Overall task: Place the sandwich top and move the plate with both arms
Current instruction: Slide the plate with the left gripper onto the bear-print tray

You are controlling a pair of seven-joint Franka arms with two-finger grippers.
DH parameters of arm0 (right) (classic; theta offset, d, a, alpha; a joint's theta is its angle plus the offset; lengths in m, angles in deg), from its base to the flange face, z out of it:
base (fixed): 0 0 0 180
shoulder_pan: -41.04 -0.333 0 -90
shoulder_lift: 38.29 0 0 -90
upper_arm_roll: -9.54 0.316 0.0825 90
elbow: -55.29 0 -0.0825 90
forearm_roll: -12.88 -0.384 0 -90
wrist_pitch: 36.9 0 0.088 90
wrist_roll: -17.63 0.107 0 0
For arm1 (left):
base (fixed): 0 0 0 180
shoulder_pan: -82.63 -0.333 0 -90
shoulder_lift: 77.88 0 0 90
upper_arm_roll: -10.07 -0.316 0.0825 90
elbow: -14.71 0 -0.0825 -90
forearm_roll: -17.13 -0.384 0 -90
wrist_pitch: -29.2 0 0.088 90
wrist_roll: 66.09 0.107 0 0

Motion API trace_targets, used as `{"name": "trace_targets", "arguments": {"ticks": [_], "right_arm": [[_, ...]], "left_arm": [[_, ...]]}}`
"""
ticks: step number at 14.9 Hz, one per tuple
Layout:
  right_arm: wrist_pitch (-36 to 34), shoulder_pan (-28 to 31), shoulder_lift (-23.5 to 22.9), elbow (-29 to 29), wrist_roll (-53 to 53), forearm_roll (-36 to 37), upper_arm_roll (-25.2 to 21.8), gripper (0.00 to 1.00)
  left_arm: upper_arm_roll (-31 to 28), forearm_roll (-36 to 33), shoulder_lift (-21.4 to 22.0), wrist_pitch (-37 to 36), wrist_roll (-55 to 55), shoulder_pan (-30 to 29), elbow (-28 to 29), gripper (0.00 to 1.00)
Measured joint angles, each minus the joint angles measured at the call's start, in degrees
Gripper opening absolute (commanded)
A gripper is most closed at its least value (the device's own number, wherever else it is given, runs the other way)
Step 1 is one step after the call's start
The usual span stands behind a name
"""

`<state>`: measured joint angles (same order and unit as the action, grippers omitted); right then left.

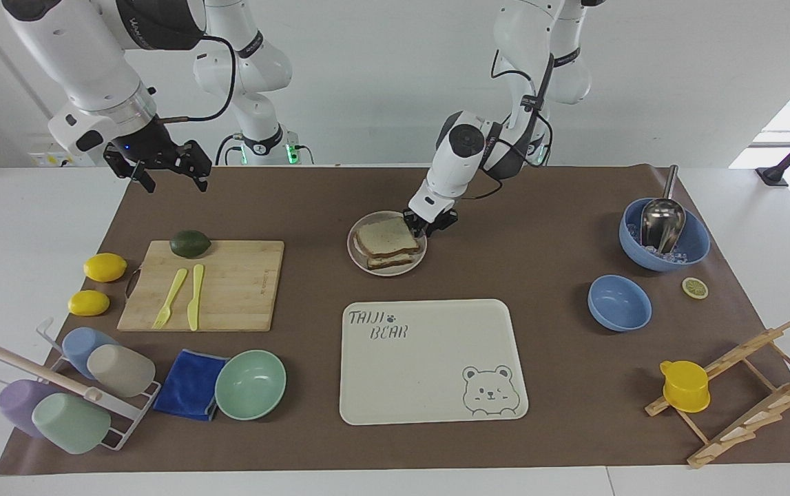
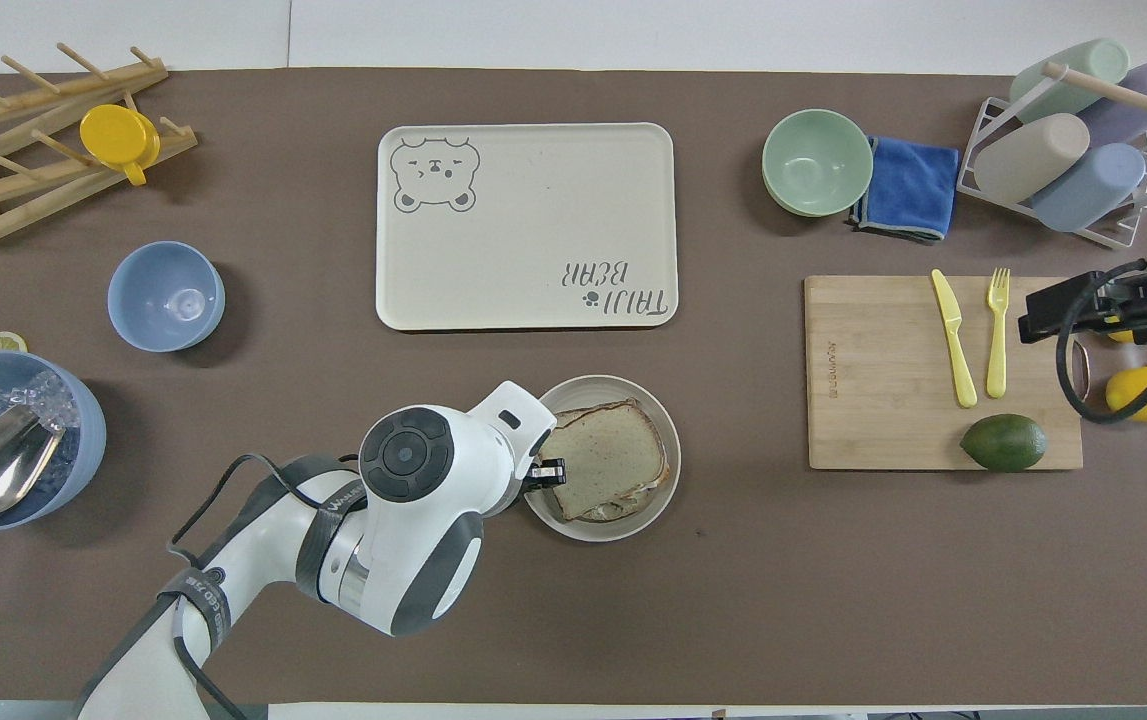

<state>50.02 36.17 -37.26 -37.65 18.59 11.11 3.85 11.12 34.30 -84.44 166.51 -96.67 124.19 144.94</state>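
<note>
I need to move the plate, and the stacked sandwich (image 2: 610, 458) covers the plate's middle, so my left gripper should next grab the plate by its bare rim (image 2: 542, 496), where the fingers fit.
The sandwich top (image 1: 385, 238) lies on a stacked sandwich on the small round plate (image 1: 389, 271), which sits nearer to the robots than the bear tray. Both show in the overhead view: the sandwich top (image 2: 601, 455) and the plate (image 2: 595, 531). My left gripper (image 1: 429, 226) is low at the plate's rim on the left arm's side, fingers apart, holding nothing; only a black fingertip (image 2: 545, 468) shows under its wrist from above. My right gripper (image 1: 173, 180) waits open and empty in the air over the mat's edge beside the cutting board (image 1: 205, 284).
The cream bear tray (image 1: 429, 358) lies farther from the robots than the plate. The cutting board holds an avocado (image 1: 190, 242), a yellow fork and a knife. Two lemons, a mint bowl (image 1: 251, 384), a blue cloth, a cup rack, two blue bowls (image 1: 619, 302) and a wooden rack stand around.
</note>
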Motion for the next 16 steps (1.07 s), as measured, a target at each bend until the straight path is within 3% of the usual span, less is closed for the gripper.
{"name": "trace_targets", "arguments": {"ticks": [2,11,16], "right_arm": [[0.0,-0.1,0.0,0.0,0.0,0.0,0.0,1.0],[0.0,-0.1,0.0,0.0,0.0,0.0,0.0,1.0],[0.0,-0.1,0.0,0.0,0.0,0.0,0.0,1.0]], "left_arm": [[0.0,0.0,0.0,0.2,0.0,0.1,0.0,0.0],[-0.5,0.8,0.3,0.1,-0.1,-0.4,-0.5,0.0],[-1.0,0.8,0.8,-10.1,0.3,-5.1,-8.0,0.0]]}}
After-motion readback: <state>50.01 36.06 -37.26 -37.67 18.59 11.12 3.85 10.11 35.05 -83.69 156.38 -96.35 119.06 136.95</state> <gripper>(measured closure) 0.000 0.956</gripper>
